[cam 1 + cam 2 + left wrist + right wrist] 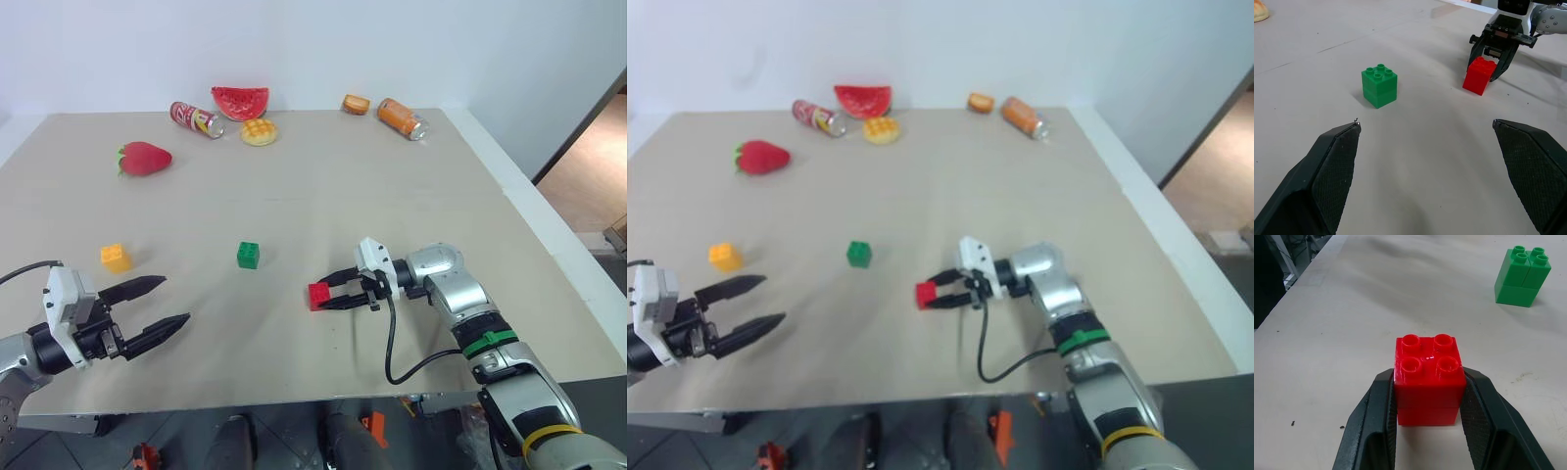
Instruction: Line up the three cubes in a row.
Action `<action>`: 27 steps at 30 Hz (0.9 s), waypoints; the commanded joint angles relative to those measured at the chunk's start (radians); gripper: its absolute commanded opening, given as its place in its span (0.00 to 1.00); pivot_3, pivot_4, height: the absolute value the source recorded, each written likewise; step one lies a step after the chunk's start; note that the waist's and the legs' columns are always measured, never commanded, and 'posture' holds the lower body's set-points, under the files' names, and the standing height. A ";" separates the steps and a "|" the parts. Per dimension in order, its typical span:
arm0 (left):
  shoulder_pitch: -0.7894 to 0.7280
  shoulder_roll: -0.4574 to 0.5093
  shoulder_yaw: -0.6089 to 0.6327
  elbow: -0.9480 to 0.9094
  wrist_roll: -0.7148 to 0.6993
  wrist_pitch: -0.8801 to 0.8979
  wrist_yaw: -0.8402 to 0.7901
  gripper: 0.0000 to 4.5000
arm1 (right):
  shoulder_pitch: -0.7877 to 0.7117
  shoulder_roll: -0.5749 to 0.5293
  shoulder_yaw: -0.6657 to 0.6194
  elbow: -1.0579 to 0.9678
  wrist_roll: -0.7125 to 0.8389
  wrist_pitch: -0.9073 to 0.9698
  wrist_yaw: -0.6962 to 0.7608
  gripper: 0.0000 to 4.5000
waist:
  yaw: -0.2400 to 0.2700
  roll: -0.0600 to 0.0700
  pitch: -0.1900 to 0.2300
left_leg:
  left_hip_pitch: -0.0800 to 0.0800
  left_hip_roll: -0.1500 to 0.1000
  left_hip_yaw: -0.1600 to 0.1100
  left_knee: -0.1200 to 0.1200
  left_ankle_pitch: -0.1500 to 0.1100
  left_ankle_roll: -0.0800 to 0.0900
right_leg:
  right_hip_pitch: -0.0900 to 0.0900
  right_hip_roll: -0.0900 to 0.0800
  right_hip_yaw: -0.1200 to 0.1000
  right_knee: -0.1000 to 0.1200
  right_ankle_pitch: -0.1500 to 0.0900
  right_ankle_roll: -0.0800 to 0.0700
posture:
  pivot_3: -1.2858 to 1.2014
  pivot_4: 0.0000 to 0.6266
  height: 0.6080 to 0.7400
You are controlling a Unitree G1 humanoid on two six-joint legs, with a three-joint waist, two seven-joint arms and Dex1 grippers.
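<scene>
The red cube's lower edge rests on the tabletop between my right gripper's fingers, so the red cube would stand. My right gripper should open.
The red cube (318,295) stands on the tan table, and my right gripper (331,296) is shut on it, one finger on each side (1382,421). The green cube (248,255) sits a little to its left and farther back, also seen as the green cube (1522,277) in the right wrist view. Farther left lies the orange-yellow cube (116,257). My left gripper (168,304) is open near the front left of the table, in front of and to the right of the orange-yellow cube, its fingers (1334,166) spread wide with nothing between them.
At the back of the table (411,196) lie a strawberry (144,158), a red can (196,119), a watermelon slice (240,101), a round yellow waffle toy (259,132), a small orange toy (356,103) and an orange can (402,118). The table's right edge drops to the floor.
</scene>
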 commanded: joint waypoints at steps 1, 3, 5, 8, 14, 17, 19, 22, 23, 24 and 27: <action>-0.008 0.004 0.007 -0.011 -0.003 -0.001 0.006 1.00 | -0.007 -0.005 -0.020 -0.007 -0.007 -0.014 -0.009 0.27 | 0.000 0.000 0.000 | 0.000 0.000 0.000 0.000 0.000 0.000 | 0.000 0.000 0.000 0.000 0.000 0.000 | 0.52 0.24 1.00; -0.007 0.001 0.004 -0.014 -0.002 -0.002 0.008 1.00 | -0.004 -0.006 -0.018 -0.011 -0.009 -0.011 -0.012 0.27 | 0.000 0.000 0.000 | 0.000 0.000 0.000 0.000 0.000 0.000 | 0.000 0.000 0.000 0.000 0.000 0.000 | 0.52 0.24 1.00; -0.005 -0.003 0.000 -0.016 0.000 -0.004 0.011 1.00 | -0.004 -0.006 -0.018 -0.014 -0.008 0.000 -0.014 0.27 | 0.000 0.000 0.000 | 0.000 0.000 0.000 0.000 0.000 0.000 | 0.000 0.000 0.000 0.000 0.000 0.000 | 0.52 0.24 1.00; -0.002 -0.007 -0.005 -0.021 0.002 -0.006 0.015 1.00 | -0.009 -0.008 -0.020 -0.013 -0.006 0.014 -0.014 0.58 | 0.000 0.000 0.000 | 0.000 0.000 0.000 0.000 0.000 0.000 | 0.000 0.000 0.000 0.000 0.000 0.000 | 0.52 0.24 1.00; -0.005 -0.007 -0.009 -0.014 0.008 -0.012 0.015 1.00 | -0.011 -0.030 -0.013 -0.022 -0.015 0.011 0.005 0.99 | 0.000 0.000 0.000 | 0.000 0.000 0.000 0.000 0.000 0.000 | 0.000 0.000 0.000 0.000 0.000 0.000 | 0.52 0.24 1.00; -0.012 -0.002 -0.022 -0.004 0.034 -0.016 0.024 1.00 | -0.008 -0.063 -0.019 -0.049 0.003 0.025 0.053 0.99 | 0.000 0.000 0.000 | 0.000 0.000 0.000 0.000 0.000 0.000 | 0.000 0.000 0.000 0.000 0.000 0.000 | 0.52 0.24 1.00; -0.027 0.003 -0.051 0.008 0.073 -0.008 0.053 1.00 | -0.018 -0.085 -0.031 -0.052 0.006 0.025 0.061 0.99 | 0.000 0.000 0.000 | 0.000 0.000 0.000 0.000 0.000 0.000 | 0.000 0.000 0.000 0.000 0.000 0.000 | 0.52 0.24 1.00; -0.054 -0.004 -0.105 0.012 0.127 0.009 0.105 1.00 | -0.043 -0.119 -0.056 -0.039 0.009 0.012 0.057 0.99 | 0.001 0.000 0.000 | 0.000 0.000 0.000 0.000 0.000 0.000 | 0.000 0.000 0.000 0.000 0.000 0.000 | 0.52 0.24 1.00; -0.064 -0.010 -0.124 0.011 0.143 0.016 0.126 1.00 | -0.055 -0.128 -0.067 -0.032 0.013 0.007 0.051 0.99 | 0.001 0.000 0.000 | 0.000 0.000 0.000 0.000 0.000 0.000 | 0.000 0.000 0.000 0.000 0.000 0.000 | 0.52 0.24 1.00; -0.078 -0.020 -0.145 0.009 0.156 0.032 0.155 1.00 | -0.073 -0.134 -0.084 -0.023 0.019 0.009 0.035 0.99 | 0.001 0.000 0.000 | 0.000 0.000 0.000 0.000 0.000 0.000 | 0.000 0.000 0.000 0.000 0.000 0.000 | 0.52 0.24 1.00; -0.116 -0.069 -0.202 -0.007 0.197 0.039 0.237 1.00 | -0.121 -0.133 -0.148 -0.025 0.057 0.045 -0.010 0.99 | 0.000 0.001 0.000 | 0.000 0.000 0.001 0.000 0.000 0.000 | 0.000 0.000 0.000 0.000 0.000 0.001 | 0.52 0.24 1.00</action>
